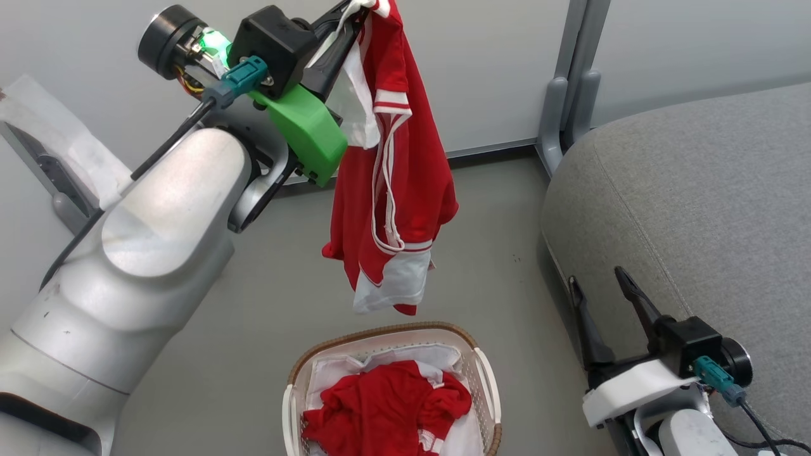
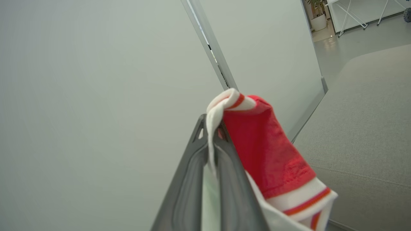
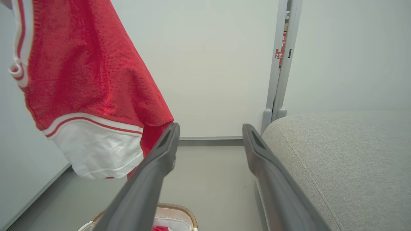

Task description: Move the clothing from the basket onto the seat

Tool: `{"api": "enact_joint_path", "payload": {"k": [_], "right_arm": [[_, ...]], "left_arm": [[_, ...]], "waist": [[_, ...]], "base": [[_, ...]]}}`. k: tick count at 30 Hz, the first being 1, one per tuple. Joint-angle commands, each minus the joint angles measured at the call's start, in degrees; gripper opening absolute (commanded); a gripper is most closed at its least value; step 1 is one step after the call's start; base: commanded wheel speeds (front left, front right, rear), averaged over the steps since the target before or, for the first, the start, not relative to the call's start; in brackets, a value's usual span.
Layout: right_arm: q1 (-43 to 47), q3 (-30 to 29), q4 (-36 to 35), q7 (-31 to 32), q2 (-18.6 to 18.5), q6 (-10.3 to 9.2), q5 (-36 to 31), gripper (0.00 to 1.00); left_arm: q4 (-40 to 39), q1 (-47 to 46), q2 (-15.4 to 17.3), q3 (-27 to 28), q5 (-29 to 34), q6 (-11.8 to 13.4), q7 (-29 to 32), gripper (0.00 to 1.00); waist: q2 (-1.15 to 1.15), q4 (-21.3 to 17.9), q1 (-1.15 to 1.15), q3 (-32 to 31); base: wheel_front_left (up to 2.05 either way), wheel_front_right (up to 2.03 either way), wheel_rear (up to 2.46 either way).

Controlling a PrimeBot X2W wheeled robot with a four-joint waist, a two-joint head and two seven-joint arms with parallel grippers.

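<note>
The right gripper will next grab the red garment by its white-striped trim edge [image 1: 384,175], so that the lower body of the garment stays free to drape onto the seat [image 1: 697,190].
A red garment with white striped trim, the clothing [image 1: 393,183], hangs in the air above the basket [image 1: 486,380], pinched at its top by my left gripper [image 1: 355,9], which is shut on it. The left wrist view shows its white collar edge [image 2: 221,106] squeezed between the two fingers. A second red garment [image 1: 386,408] lies crumpled inside the basket on a white liner. My right gripper [image 1: 602,282] stands open and empty low at the right, beside the grey seat [image 1: 697,190]. In the right wrist view the hanging clothing [image 3: 86,73] is at the upper left, the seat [image 3: 346,160] at the right.
Pale partition walls with a grey upright post [image 1: 570,82] stand behind the basket and seat. Grey floor [image 1: 500,253] lies between the basket and the seat's front corner. My left forearm [image 1: 146,253] takes up the left side of the head view.
</note>
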Motion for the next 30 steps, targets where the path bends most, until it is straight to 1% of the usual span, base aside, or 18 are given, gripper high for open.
{"api": "enact_joint_path", "payload": {"k": [1, 7, 12, 16, 18, 30], "right_arm": [[-0.9, 1.3, -0.5, -0.3, -0.2, -0.04, 0.5, 1.0], [-3.3, 9.4, -1.0, -0.3, -0.2, -0.04, 1.4, 1.0], [-7.6, 19.6, 0.4, -0.3, -0.3, -0.04, 3.2, 1.0], [-12.2, 25.4, 2.5, -0.3, -0.3, -0.04, 4.3, 1.0], [-14.3, 26.1, 3.8, -0.3, -0.3, -0.05, 4.4, 1.0], [-21.7, 24.6, 11.0, -0.3, -0.2, -0.05, 6.6, 1.0]], "left_arm": [[0.2, -1.4, -0.1, 0.3, 0.1, -0.1, 0.4, 0.0], [1.5, -3.3, -0.7, 0.2, 0.4, 0.5, 0.9, 0.0], [2.7, -4.9, -2.0, -0.2, 0.7, 0.8, 1.5, 0.0], [4.0, -6.1, -3.0, -0.9, 0.9, 0.7, 1.8, 0.0], [4.4, -6.4, -4.1, -1.2, 0.7, 0.7, 1.9, 0.0], [3.7, -8.3, -8.5, -3.3, 0.5, 0.3, 2.1, 0.0]], "waist": [[0.0, 0.1, 0.01, 0.1], [0.0, 0.2, 0.01, 0.3], [0.0, 0.2, 0.01, 0.7], [0.0, 0.5, 0.01, 0.8], [0.0, 0.8, 0.01, 0.8], [0.0, 4.4, 0.01, 0.7]], "base": [[0.0, 0.0, 0.0], [0.0, 0.0, 0.0], [0.0, 0.0, 0.0], [0.0, 0.0, 0.0], [0.0, 0.0, 0.0], [0.0, 0.0, 0.0]]}}
